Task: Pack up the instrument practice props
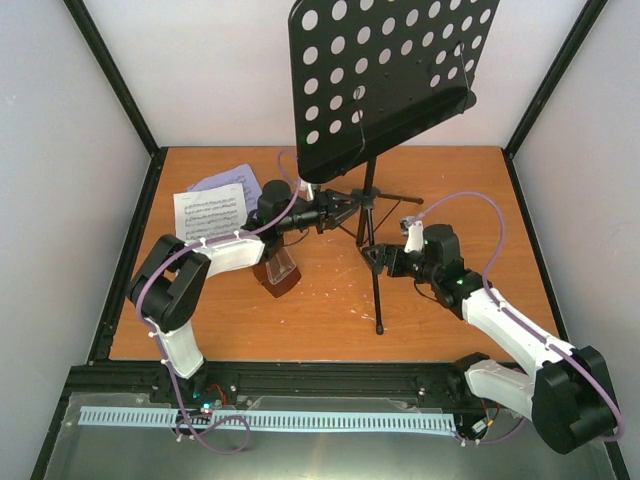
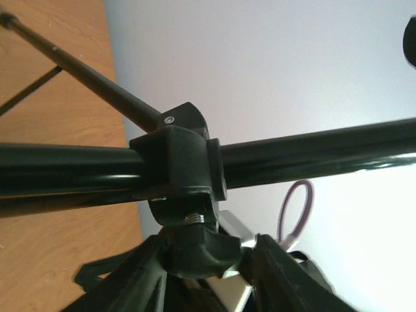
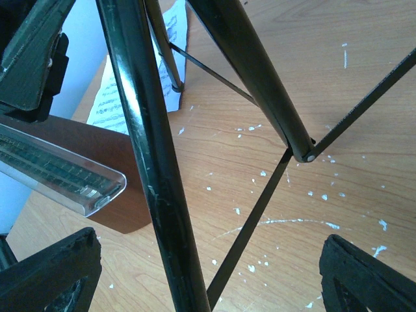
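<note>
My right gripper needs to grab the music stand by its upper pole point(image 1: 370, 174) next, so the tripod legs stay free to fold together.
The black music stand point(image 1: 385, 70) stands mid-table with its perforated desk high and its tripod legs spread. My left gripper point(image 1: 345, 208) reaches in from the left at the stand's pole. In the left wrist view the left gripper point(image 2: 208, 260) is partly open at the black clamp knob point(image 2: 198, 250) under the pole collar point(image 2: 179, 156). My right gripper point(image 1: 378, 260) is open wide, and a black stand tube point(image 3: 156, 169) passes between its fingers point(image 3: 52, 273), untouched. The red-brown metronome point(image 1: 280, 270) lies under my left forearm. The sheet-music pages point(image 1: 210, 212) lie at the back left.
A bluish paper point(image 1: 235, 178) pokes out behind the sheet music. Tripod legs run toward the near edge point(image 1: 378, 305) and to the right point(image 1: 400, 197), with thin braces point(image 3: 260, 214) low over the wood. White walls and black frame posts point(image 1: 110, 75) close in the table.
</note>
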Available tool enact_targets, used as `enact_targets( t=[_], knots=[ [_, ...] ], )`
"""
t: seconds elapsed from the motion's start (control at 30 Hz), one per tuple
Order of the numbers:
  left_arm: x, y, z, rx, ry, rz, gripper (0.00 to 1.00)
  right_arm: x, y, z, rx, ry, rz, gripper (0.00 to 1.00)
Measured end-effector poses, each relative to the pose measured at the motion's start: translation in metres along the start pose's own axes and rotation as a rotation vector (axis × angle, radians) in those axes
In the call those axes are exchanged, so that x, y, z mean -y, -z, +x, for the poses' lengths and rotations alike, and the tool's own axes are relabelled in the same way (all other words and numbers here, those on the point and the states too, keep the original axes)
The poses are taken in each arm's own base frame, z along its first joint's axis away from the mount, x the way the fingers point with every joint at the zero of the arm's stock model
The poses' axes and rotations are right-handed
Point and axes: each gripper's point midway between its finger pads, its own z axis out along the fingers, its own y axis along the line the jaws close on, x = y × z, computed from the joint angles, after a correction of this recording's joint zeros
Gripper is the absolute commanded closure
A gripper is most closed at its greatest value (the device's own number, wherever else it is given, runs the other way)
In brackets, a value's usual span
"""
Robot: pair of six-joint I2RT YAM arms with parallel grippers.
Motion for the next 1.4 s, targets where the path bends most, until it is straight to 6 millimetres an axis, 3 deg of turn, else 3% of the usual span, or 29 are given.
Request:
enact_targets(
  t=[0.13, 0.27, 0.43, 0.6, 0.77, 0.9, 1.1, 1.23, 1.4],
  knots=[
    [0.001, 0.003, -0.004, 0.007, -0.009, 0.002, 0.27, -0.009, 0.014, -0.013, 0.042, 0.01, 0.0, 0.08],
    [0.002, 0.012, -0.014, 0.041, -0.058, -0.03, 0.19, -0.028, 0.041, -0.051, 0.164, 0.044, -0.032, 0.07],
    [0.021, 0.027, -0.018, 0.096, -0.176, -0.069, 0.23, -0.038, 0.06, -0.093, 0.29, 0.075, -0.079, 0.11],
    [0.044, 0.03, -0.015, 0.138, -0.359, -0.114, 0.4, -0.04, 0.053, -0.122, 0.347, 0.097, -0.133, 0.18],
    [0.054, 0.02, 0.006, 0.144, -0.47, -0.14, 0.46, -0.055, 0.046, -0.15, 0.443, 0.174, -0.225, 0.24],
    [0.035, 0.02, 0.029, 0.142, -0.48, -0.187, 0.46, -0.067, 0.046, -0.169, 0.532, 0.256, -0.299, 0.3],
    [0.013, 0.003, 0.063, 0.096, -0.492, -0.234, 0.5, -0.079, 0.036, -0.185, 0.576, 0.346, -0.379, 0.36],
    [-0.002, -0.003, 0.071, 0.096, -0.491, -0.257, 0.5, -0.088, 0.035, -0.197, 0.601, 0.412, -0.407, 0.38],
    [-0.039, -0.013, 0.075, 0.082, -0.472, -0.327, 0.5, -0.096, 0.031, -0.204, 0.618, 0.472, -0.424, 0.44]
  ],
)
